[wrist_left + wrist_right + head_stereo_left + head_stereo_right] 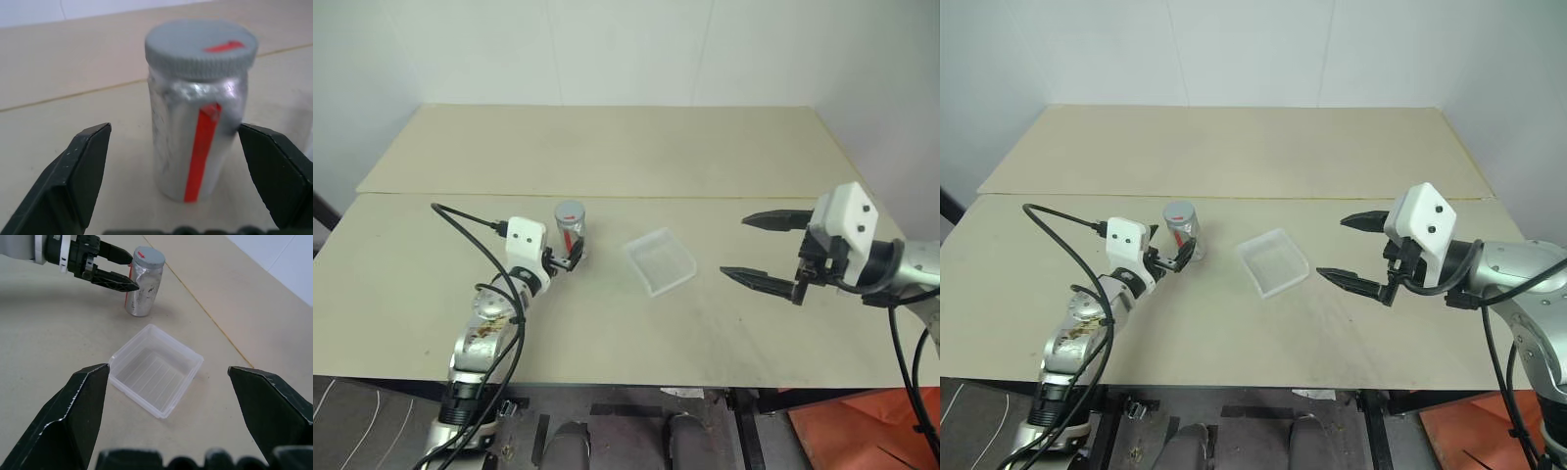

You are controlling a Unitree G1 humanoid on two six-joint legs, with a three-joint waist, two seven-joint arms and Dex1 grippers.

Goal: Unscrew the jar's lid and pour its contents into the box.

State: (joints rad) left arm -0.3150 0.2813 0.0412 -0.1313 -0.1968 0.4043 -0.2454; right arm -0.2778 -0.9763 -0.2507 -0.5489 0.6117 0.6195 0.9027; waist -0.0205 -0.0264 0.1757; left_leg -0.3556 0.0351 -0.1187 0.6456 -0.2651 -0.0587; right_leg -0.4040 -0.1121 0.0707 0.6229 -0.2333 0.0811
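My left gripper's fingers stop short of the jar's sides in the left wrist view, so closing now would miss. The gripper should move about 4 cm forward, toward the jar, next, then close on it.
The jar (pixel 571 235) stands upright on the table left of centre, silvery-clear with a vertical red stripe (pixel 201 152). Its grey lid (pixel 200 48), marked red on top, is screwed on. I cannot make out the contents through the wall. My left gripper (pixel 173 129) is open and level, pointing toward the jar, with its fingertips still short of the jar's sides. The box (pixel 660 259), a shallow clear square tray, lies empty just right of the jar. My right gripper (pixel 734 246) hovers open to the right of the box, pointing toward it.
Two beige tabletops meet at a seam (pixel 705 197) behind the jar. The near table edge (pixel 636 380) runs along the front. A black cable (pixel 470 230) loops off my left arm above the table.
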